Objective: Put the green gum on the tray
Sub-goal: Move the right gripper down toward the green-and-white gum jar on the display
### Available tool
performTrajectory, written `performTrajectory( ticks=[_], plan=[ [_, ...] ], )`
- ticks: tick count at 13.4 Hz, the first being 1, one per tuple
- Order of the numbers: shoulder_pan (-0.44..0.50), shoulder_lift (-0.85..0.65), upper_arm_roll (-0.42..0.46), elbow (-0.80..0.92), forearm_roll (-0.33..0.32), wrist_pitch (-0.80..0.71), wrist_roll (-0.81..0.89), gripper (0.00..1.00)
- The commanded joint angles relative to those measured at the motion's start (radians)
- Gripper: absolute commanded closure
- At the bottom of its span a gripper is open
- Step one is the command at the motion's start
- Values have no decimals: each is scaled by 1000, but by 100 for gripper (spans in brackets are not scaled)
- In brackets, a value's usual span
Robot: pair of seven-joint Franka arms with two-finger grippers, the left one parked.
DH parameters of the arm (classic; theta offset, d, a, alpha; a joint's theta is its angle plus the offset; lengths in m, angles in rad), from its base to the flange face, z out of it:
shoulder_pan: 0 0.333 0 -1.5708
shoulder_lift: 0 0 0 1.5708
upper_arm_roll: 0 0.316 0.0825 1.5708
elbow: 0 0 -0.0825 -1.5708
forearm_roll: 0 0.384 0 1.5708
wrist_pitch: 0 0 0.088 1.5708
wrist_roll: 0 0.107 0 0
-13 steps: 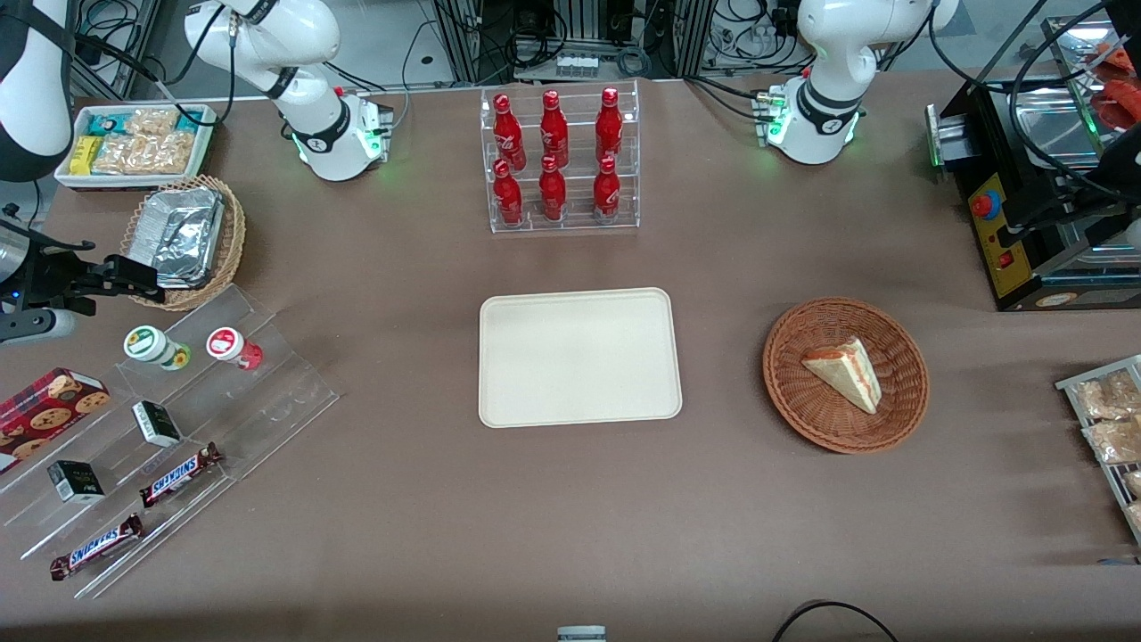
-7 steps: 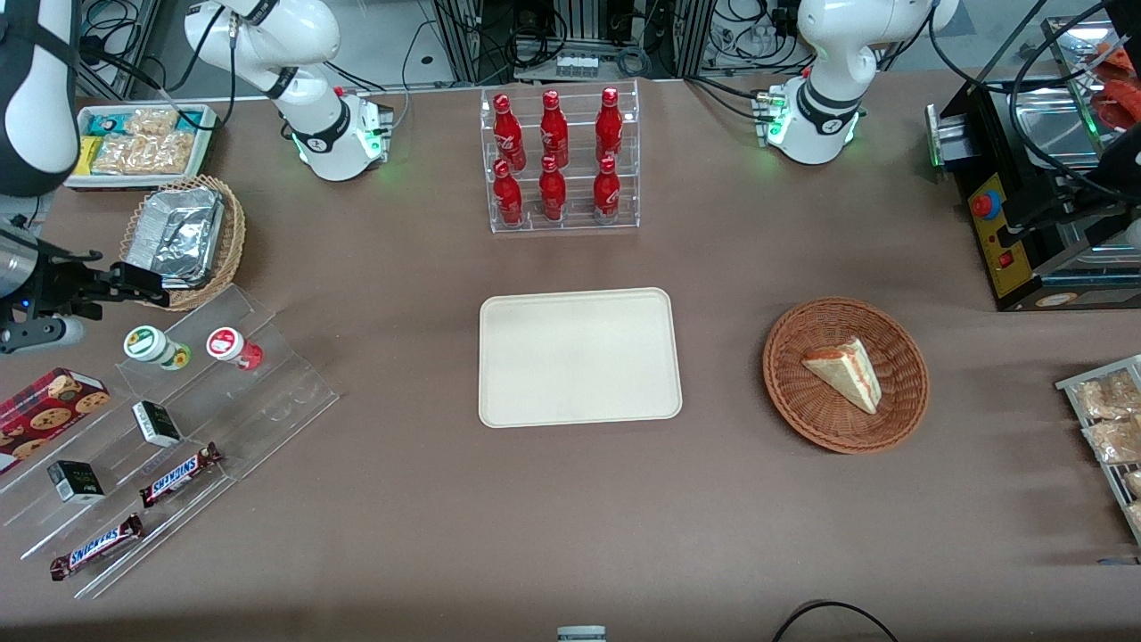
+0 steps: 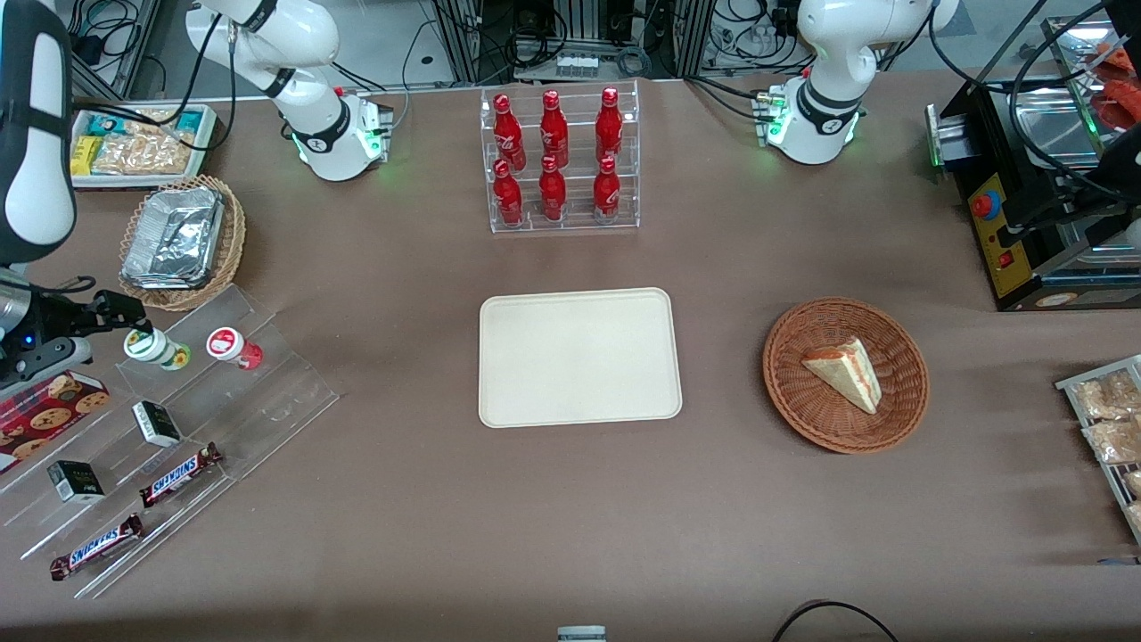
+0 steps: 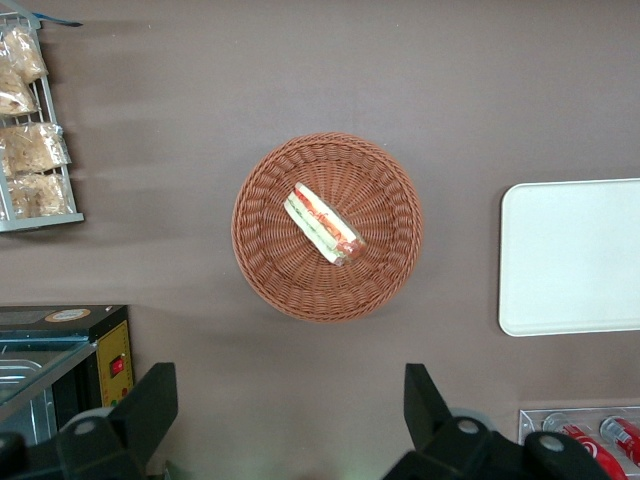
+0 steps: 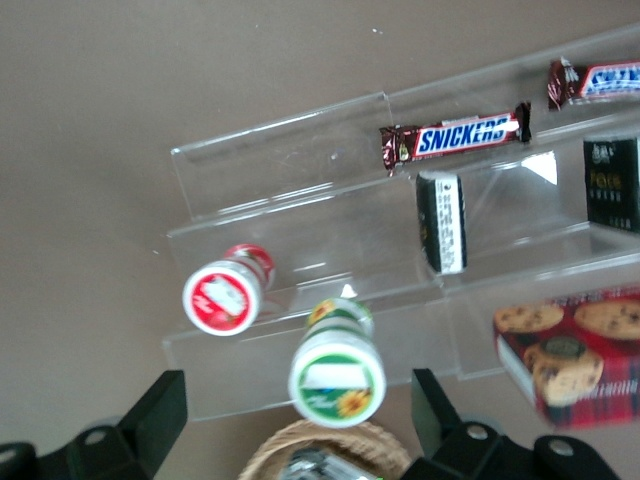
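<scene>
The green gum should go on the tray [image 3: 579, 357], so my right gripper will next grab it by its white bottle body [image 3: 160, 351].
The green gum [image 3: 153, 348] is a small white bottle with a green-rimmed lid, lying on the top step of a clear acrylic shelf [image 3: 267, 392] toward the working arm's end of the table. My right gripper [image 3: 120, 314] hovers just above the green gum, open and empty. In the right wrist view the green gum [image 5: 337, 375] sits between the gripper's [image 5: 297, 382] widely spread fingers, apart from both. A red-lidded bottle [image 3: 233, 348] lies beside it and also shows in the right wrist view [image 5: 222, 297]. The cream tray [image 3: 579, 357] lies bare at the table's middle and shows in the left wrist view [image 4: 570, 255].
The shelf also holds Snickers bars [image 3: 178, 474], small black boxes [image 3: 156, 423] and a cookie box [image 3: 49, 406]. A wicker basket with a foil container [image 3: 178, 236] stands farther from the camera. A rack of red bottles [image 3: 557, 160] and a wicker basket with a sandwich [image 3: 845, 374] stand elsewhere.
My right gripper has moved from beside the foil basket toward the camera and now sits over the green gum. The bottles have not moved.
</scene>
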Motion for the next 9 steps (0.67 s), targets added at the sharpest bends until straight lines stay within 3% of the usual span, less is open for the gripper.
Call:
performTrajectory(
  ticks=[1, 9],
  plan=[
    [-18, 1, 3, -54, 20, 84, -149, 0],
    [-61, -39, 3, -208, 20, 226, -291, 0]
  ],
)
